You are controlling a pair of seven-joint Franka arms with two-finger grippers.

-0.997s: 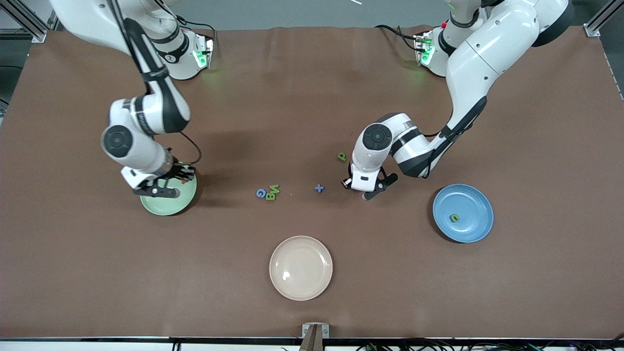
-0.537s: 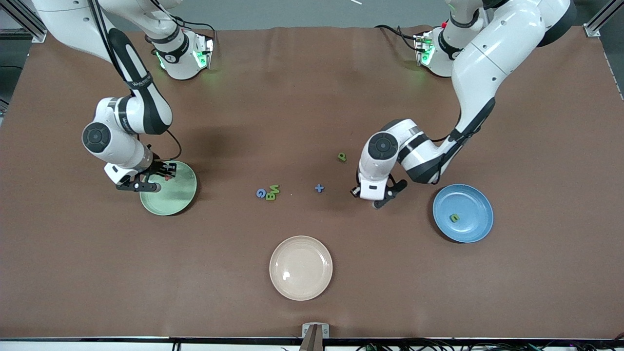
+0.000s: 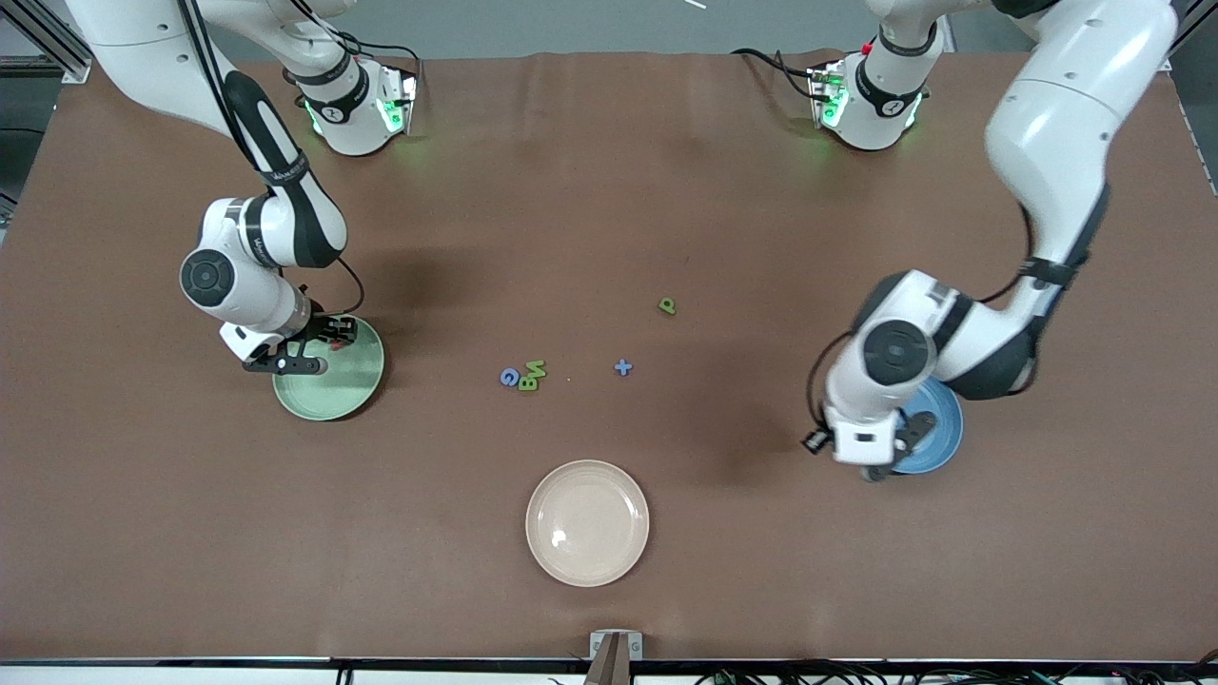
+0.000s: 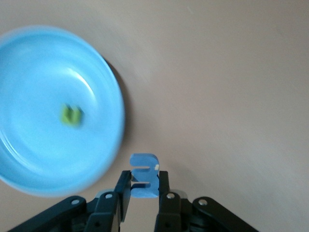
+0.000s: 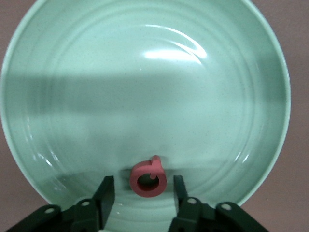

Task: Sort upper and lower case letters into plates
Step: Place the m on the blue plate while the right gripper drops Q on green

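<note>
My left gripper should keep holding the blue letter [image 4: 145,162] until it has moved about 11 cm across, over the blue plate, and about 4 cm down. It's too early to let go: in the left wrist view the letter hangs short of the blue plate's rim [image 4: 116,137].
My left gripper [image 3: 880,461] is shut on a blue letter [image 4: 144,166] and holds it above the table just beside the rim of the blue plate [image 3: 937,419]. In the left wrist view the blue plate [image 4: 29,58] holds one green letter [image 4: 71,115]. My right gripper [image 3: 328,338] is open, low over the pale green plate [image 3: 347,385]. A red letter [image 5: 147,179] lies in that plate [image 5: 145,96] between the open fingers [image 5: 107,191], touching neither. A blue letter [image 3: 510,378], green letters [image 3: 532,375], a small blue letter [image 3: 623,367] and a green letter [image 3: 668,305] lie mid-table.
A cream-beige plate [image 3: 587,522] with nothing in it sits nearer the front camera than the loose letters. The brown mat [image 3: 609,190] covers the whole table. The arm bases stand along the table's edge farthest from the camera.
My left arm has swung from mid-table toward the blue plate with the blue letter in its grip. My right gripper has shifted slightly over the green plate.
</note>
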